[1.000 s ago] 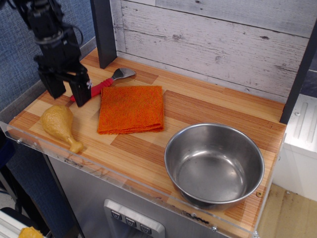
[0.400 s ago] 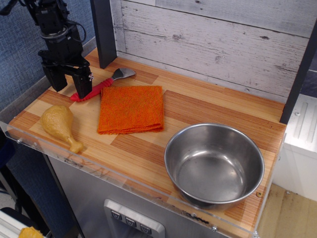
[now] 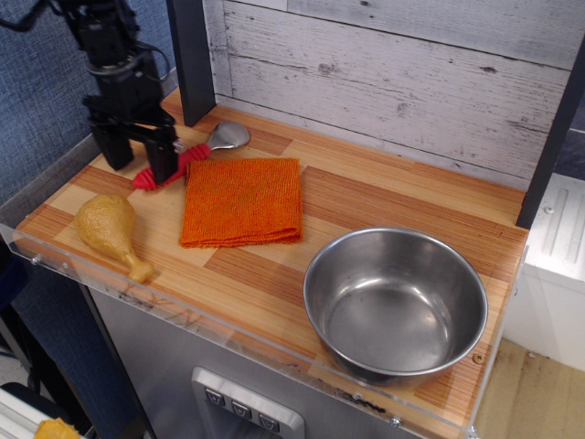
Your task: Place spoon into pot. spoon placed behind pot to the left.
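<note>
I need to take hold of the spoon by its red ribbed handle (image 3: 189, 158) with my gripper next, so that I can put the spoon into the pot.
The spoon (image 3: 195, 155) lies at the back left of the wooden counter, its red ribbed handle pointing front-left and its silver bowl end (image 3: 228, 135) toward the wall. My black gripper (image 3: 139, 170) is open and stands low over the handle's front end. One finger (image 3: 163, 163) covers part of the handle, and the handle tip shows between the fingers. The pot (image 3: 366, 261), a large shiny steel bowl, sits empty at the front right, far from the gripper.
A folded orange cloth (image 3: 242, 201) lies between spoon and pot. A yellow-tan toy drumstick (image 3: 108, 229) lies at the front left. A dark post (image 3: 190, 55) stands just behind the spoon, with a plank wall behind it. A clear lip runs along the counter's front edge.
The gripper has moved slightly back and right, staying over the spoon's handle end. It has stayed open, and the spoon has barely shifted.
</note>
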Available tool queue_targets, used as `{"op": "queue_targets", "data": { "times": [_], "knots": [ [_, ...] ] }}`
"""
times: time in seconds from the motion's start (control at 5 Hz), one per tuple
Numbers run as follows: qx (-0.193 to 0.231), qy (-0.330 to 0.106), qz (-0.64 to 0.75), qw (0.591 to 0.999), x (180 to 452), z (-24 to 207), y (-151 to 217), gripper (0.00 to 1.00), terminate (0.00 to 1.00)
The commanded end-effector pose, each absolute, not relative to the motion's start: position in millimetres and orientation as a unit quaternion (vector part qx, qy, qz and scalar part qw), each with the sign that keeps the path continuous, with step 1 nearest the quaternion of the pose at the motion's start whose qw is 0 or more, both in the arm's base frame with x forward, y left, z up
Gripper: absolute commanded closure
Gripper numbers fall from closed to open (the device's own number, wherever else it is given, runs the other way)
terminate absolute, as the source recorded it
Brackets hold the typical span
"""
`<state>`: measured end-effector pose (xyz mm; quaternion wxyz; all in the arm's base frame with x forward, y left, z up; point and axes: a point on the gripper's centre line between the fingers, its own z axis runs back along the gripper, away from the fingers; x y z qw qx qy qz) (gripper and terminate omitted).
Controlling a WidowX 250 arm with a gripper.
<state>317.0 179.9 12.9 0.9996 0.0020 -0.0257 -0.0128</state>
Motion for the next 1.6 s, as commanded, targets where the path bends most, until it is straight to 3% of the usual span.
{"op": "queue_targets", "data": {
  "times": [0.0,0.2,0.4,1.0,1.4],
  "knots": [
    [0.018,-0.041,-0.04,0.998,318,18,155,0.0,0.0],
    [0.018,-0.041,-0.047,0.998,314,16,149,0.0,0.0],
    [0.027,-0.05,-0.045,0.997,315,20,152,1.0,0.0],
    [0.037,-0.06,-0.036,0.997,314,40,167,1.0,0.0],
    [0.03,-0.083,-0.02,0.996,305,89,181,1.0,0.0]
  ]
}}
